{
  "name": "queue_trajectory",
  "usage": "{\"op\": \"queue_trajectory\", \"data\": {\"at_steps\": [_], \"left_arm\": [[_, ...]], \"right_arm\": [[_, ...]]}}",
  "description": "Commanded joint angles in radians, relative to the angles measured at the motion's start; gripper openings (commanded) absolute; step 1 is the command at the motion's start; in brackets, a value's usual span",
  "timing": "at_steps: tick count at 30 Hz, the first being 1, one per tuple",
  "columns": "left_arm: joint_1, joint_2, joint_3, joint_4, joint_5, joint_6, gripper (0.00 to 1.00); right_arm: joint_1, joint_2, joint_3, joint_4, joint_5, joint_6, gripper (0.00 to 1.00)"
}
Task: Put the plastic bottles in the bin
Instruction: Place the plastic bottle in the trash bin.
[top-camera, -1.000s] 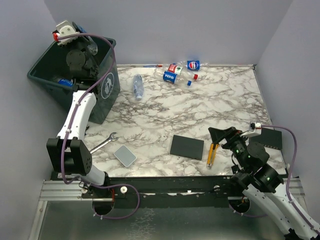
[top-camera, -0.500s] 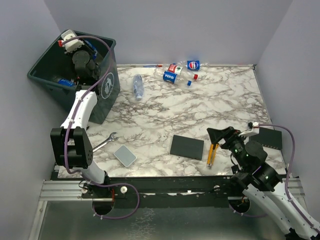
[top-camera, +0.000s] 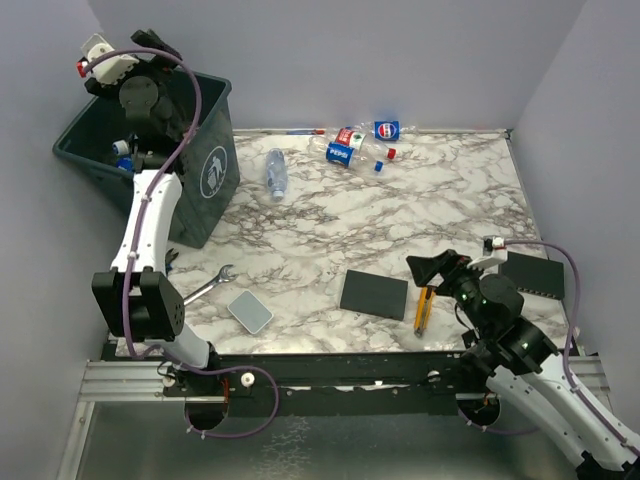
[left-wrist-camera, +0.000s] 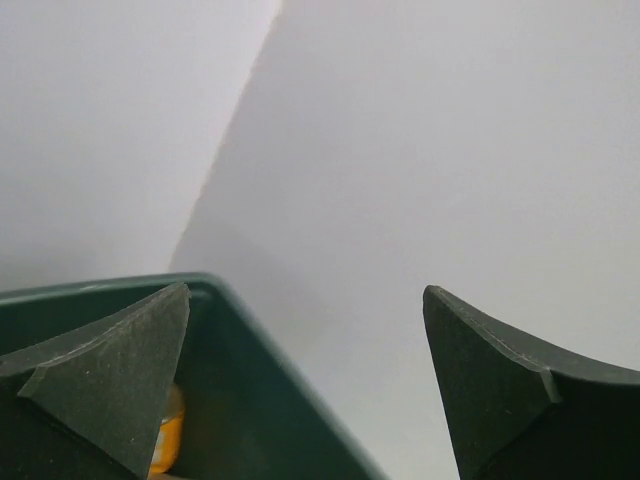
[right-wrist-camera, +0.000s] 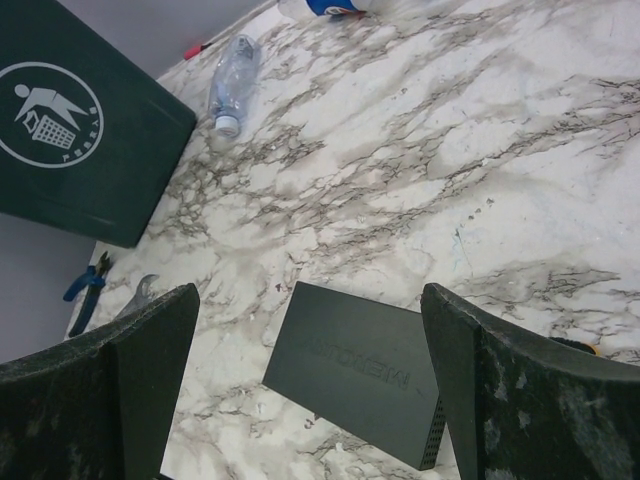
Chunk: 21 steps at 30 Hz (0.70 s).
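Observation:
The left gripper grabs the clear bottle by its cap (top-camera: 278, 196) next, which leaves the bottle's body free to go into the bin (top-camera: 205, 185).
The dark green bin (top-camera: 205, 185) stands at the far left, its white litter symbol facing the table. My left gripper (top-camera: 158, 45) hovers above the bin's back rim (left-wrist-camera: 270, 350), open and empty (left-wrist-camera: 305, 290), facing the wall. A blue-labelled bottle (top-camera: 122, 148) and something orange (left-wrist-camera: 165, 430) lie inside the bin. One clear bottle (top-camera: 276, 172) lies on the marble beside the bin, also seen in the right wrist view (right-wrist-camera: 232, 80). A cluster of crushed bottles (top-camera: 365, 143) lies by the back wall. My right gripper (top-camera: 425, 268) is open and empty (right-wrist-camera: 310, 295) over the near right of the table.
A flat black box (top-camera: 374, 294) lies under the right gripper, with a yellow utility knife (top-camera: 424, 308) beside it. A wrench (top-camera: 208, 285) and a grey pad (top-camera: 250, 311) lie near the left arm. Another black box (top-camera: 535, 275) sits at the right edge.
My left gripper has opened and swung toward the bin's far left corner. The right gripper has crept slightly left, still open.

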Motion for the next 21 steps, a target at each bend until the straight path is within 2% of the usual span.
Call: {"op": "queue_trajectory", "data": {"at_steps": [1,4,7,13,16,18,21], "left_arm": [[-0.140,-0.120,0.070,-0.020,0.017,0.016,0.99],[-0.294,-0.200,0.013,-0.035,0.049,0.102,0.99],[-0.438,-0.288,-0.115,-0.072,0.079,0.150,0.99],[-0.644,-0.343,-0.345,-0.288,0.026,0.202,0.99],[-0.708,-0.289,-0.395,-0.395,-0.035,0.165,0.99],[-0.714,-0.232,-0.407,-0.457,-0.046,0.099,0.99],[-0.714,-0.142,-0.420,-0.464,-0.033,0.053,0.99]], "right_arm": [[0.001,0.030,0.022,0.052,-0.011,-0.026,0.96],[0.001,0.065,0.036,0.078,-0.015,-0.051,0.96],[0.002,0.132,0.071,0.101,-0.030,-0.084,0.96],[0.002,0.376,0.167,0.126,-0.085,-0.113,0.96],[0.002,0.447,0.181,0.156,-0.106,-0.098,0.96],[0.001,0.466,0.174,0.179,-0.114,-0.083,0.96],[0.002,0.461,0.149,0.190,-0.112,-0.062,0.96]]}}
